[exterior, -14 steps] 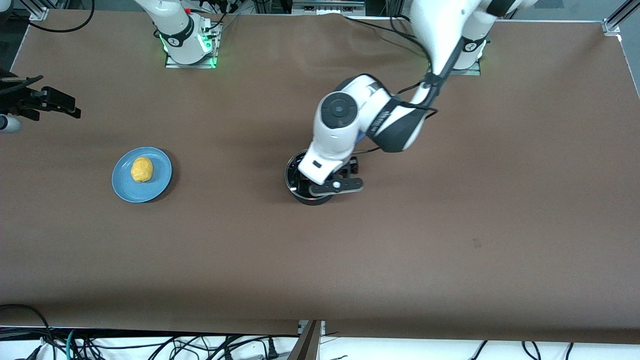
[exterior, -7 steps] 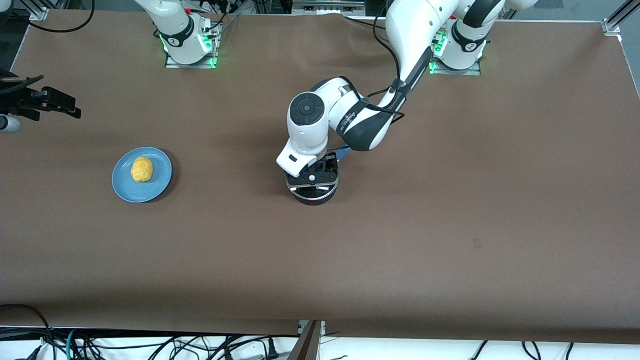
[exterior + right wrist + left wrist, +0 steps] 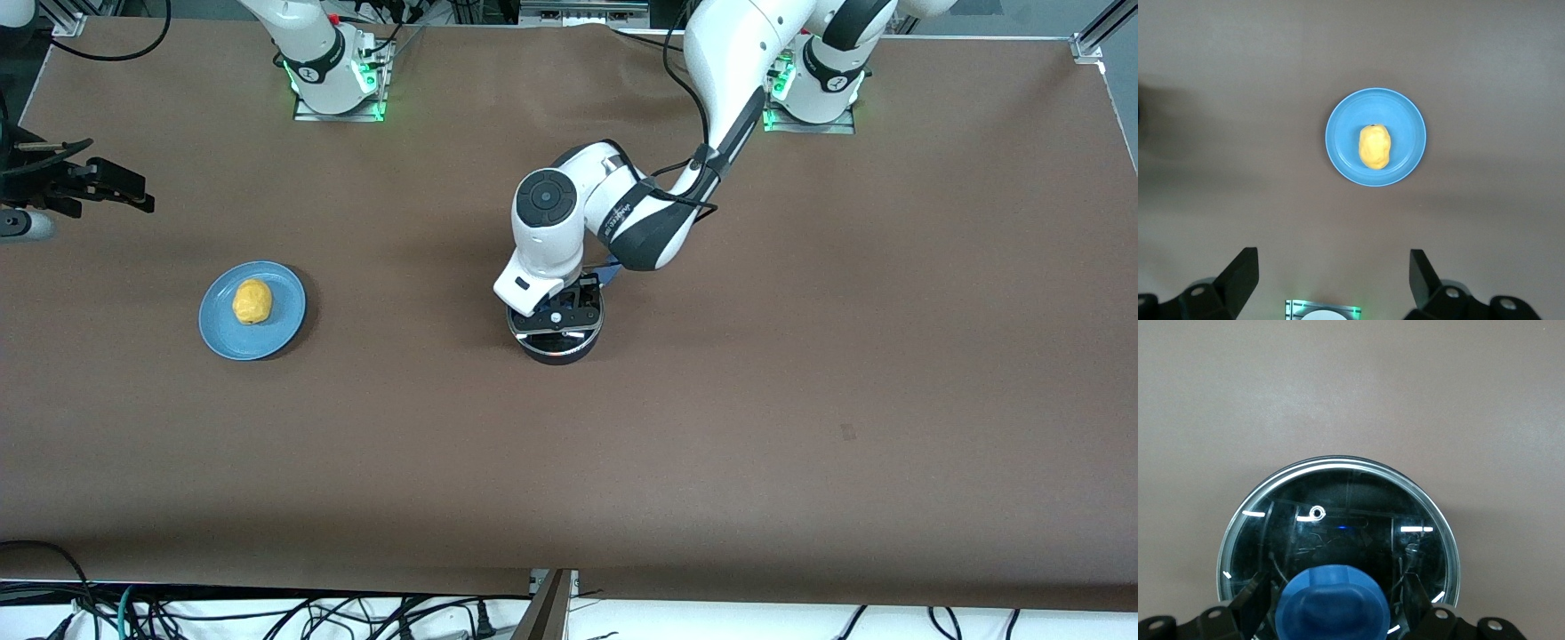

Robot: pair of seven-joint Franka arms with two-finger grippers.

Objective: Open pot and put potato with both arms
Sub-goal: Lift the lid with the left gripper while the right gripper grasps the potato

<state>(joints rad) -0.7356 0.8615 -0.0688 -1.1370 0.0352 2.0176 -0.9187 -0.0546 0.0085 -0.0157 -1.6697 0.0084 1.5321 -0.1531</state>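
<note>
I need to put the yellow potato point(image 3: 252, 300) into the black pot point(image 3: 556, 347), so I should grab it next by its long rounded sides with my right gripper.
The black pot point(image 3: 556, 347) stands mid-table with its glass lid point(image 3: 1338, 513) on. The lid's blue knob point(image 3: 1335, 603) shows in the left wrist view. My left gripper point(image 3: 562, 318) is low over the lid and open, with one finger point(image 3: 1253, 588) on each side of the knob point(image 3: 1336, 600). A bit of the pot's blue handle point(image 3: 610, 267) shows under the left arm. The yellow potato point(image 3: 252, 300) lies on a light-blue plate point(image 3: 284, 289) toward the right arm's end. My right gripper point(image 3: 124, 188) is open and empty, high over the table, with the potato point(image 3: 1375, 147) in its view.
The plate point(image 3: 1345, 133) lies flat on the brown table cover. The right arm's base point(image 3: 336, 80) with green lights stands at the table's back edge, and the left arm's base point(image 3: 822, 89) beside it. Cables lie along the front edge.
The left gripper has swung over the pot toward the right arm's end and turned, now centred over the lid knob. The right gripper has shifted slightly.
</note>
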